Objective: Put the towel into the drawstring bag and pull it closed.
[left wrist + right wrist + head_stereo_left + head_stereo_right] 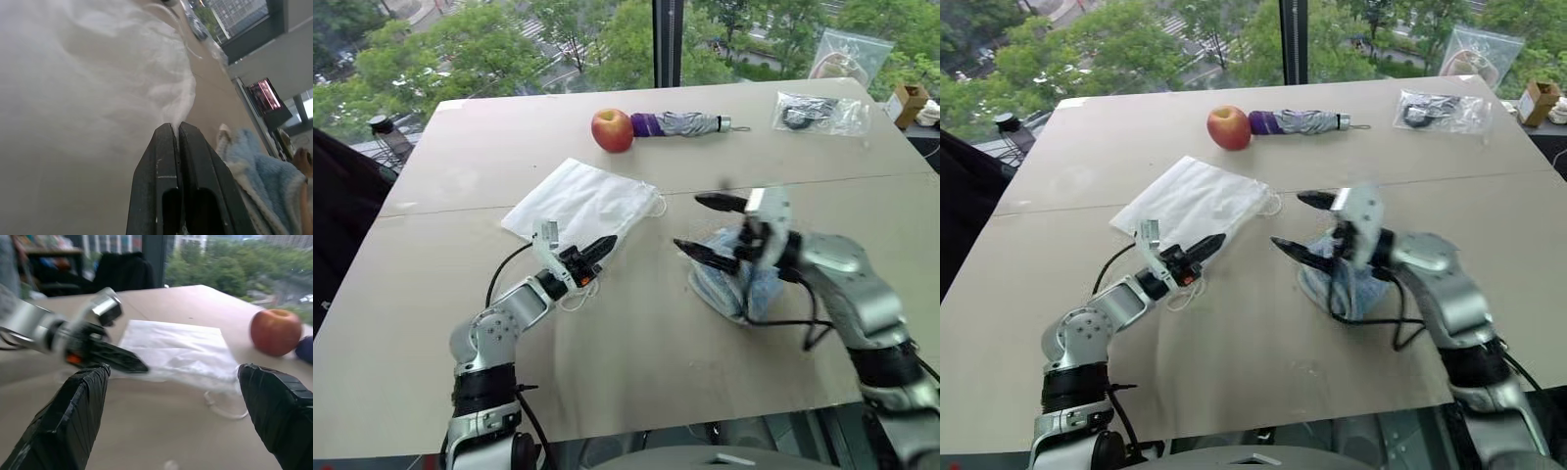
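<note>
Only a slack loop pokes out, so my right gripper should pick up the cord by its looped end (pixel 663 209) to pull the flat white bag (pixel 579 204) closed.
The white drawstring bag (pixel 582 201) lies flat on the table left of centre, its cord looped at the near corner. My left gripper (pixel 597 250) is shut on the bag's near edge; in the left wrist view the thin fabric rises into its closed tips (pixel 176 128). The light-blue towel (pixel 744 284) sits crumpled on the table to the right of the bag. My right gripper (pixel 710 230) hangs open just above the towel's left side, holding nothing and pointing toward the bag. Between its wide-apart fingers (pixel 73 416), the right wrist view takes in the bag (pixel 176 347) and my left gripper (pixel 132 364).
A red apple (pixel 613 129) and a folded purple-grey umbrella (pixel 680 123) lie behind the bag. A clear plastic bag with a black cable (pixel 820 113) lies at the back right. Another clear bag (pixel 847 54) and a small box (pixel 908 103) stand past the table's far right corner.
</note>
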